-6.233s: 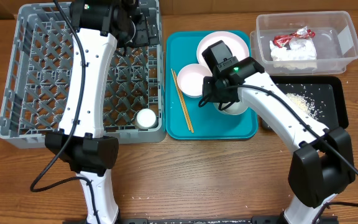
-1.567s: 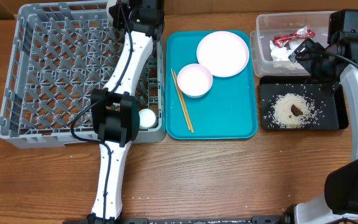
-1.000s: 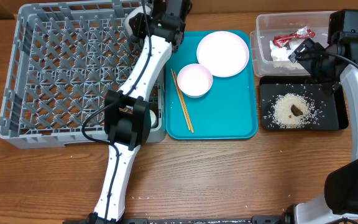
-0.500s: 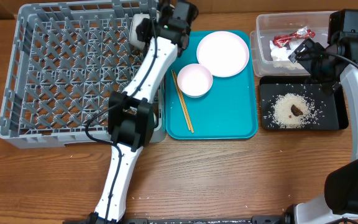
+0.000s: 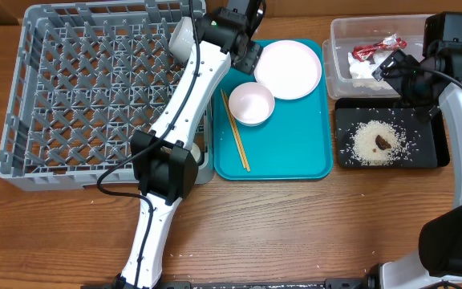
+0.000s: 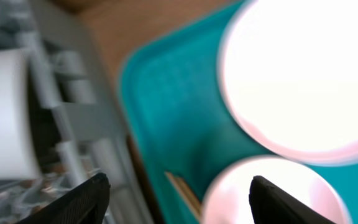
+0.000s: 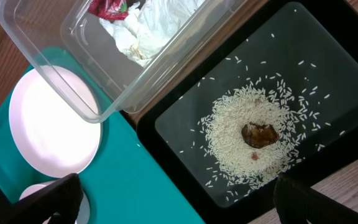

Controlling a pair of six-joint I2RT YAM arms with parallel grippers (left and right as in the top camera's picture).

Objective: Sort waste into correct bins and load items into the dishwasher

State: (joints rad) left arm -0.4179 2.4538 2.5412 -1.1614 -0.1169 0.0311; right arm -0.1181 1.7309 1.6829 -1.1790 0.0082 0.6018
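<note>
My left gripper grabs the white bowl beside the chopsticks by its rim [image 5: 232,98] next, leaving the bowl's body free to tip sideways into the dishwasher rack [image 5: 95,88].
My left gripper [image 5: 249,50] hangs open and empty over the back left of the teal tray [image 5: 311,160], between the grey dishwasher rack [image 5: 95,88] and the pink plate [image 5: 287,70]. In the left wrist view the left gripper [image 6: 179,193] spans the chopsticks [image 6: 182,186] and a white bowl [image 6: 272,193]. Another white bowl [image 5: 181,36] leans in the rack's back right corner. The right gripper [image 5: 398,74] is open above the clear tub [image 5: 447,56] and black tray [image 5: 431,152]. The tub holds the red wrapper [image 7: 107,7] and napkin [image 7: 148,28]. Rice [image 7: 229,143] and a brown scrap [image 7: 260,134] lie in the black tray.
The small white cup [image 5: 192,152] stands in the rack's front right corner, mostly behind the left arm. The chopsticks [image 5: 235,128] lie along the teal tray's left side beside the bowl [image 5: 251,103]. Bare wooden table [image 5: 295,233] runs along the front.
The left gripper has opened, let go of the white bowl at the rack's back right corner, and swung right over the teal tray. The right arm has moved right from the teal tray to above the clear tub and black tray.
</note>
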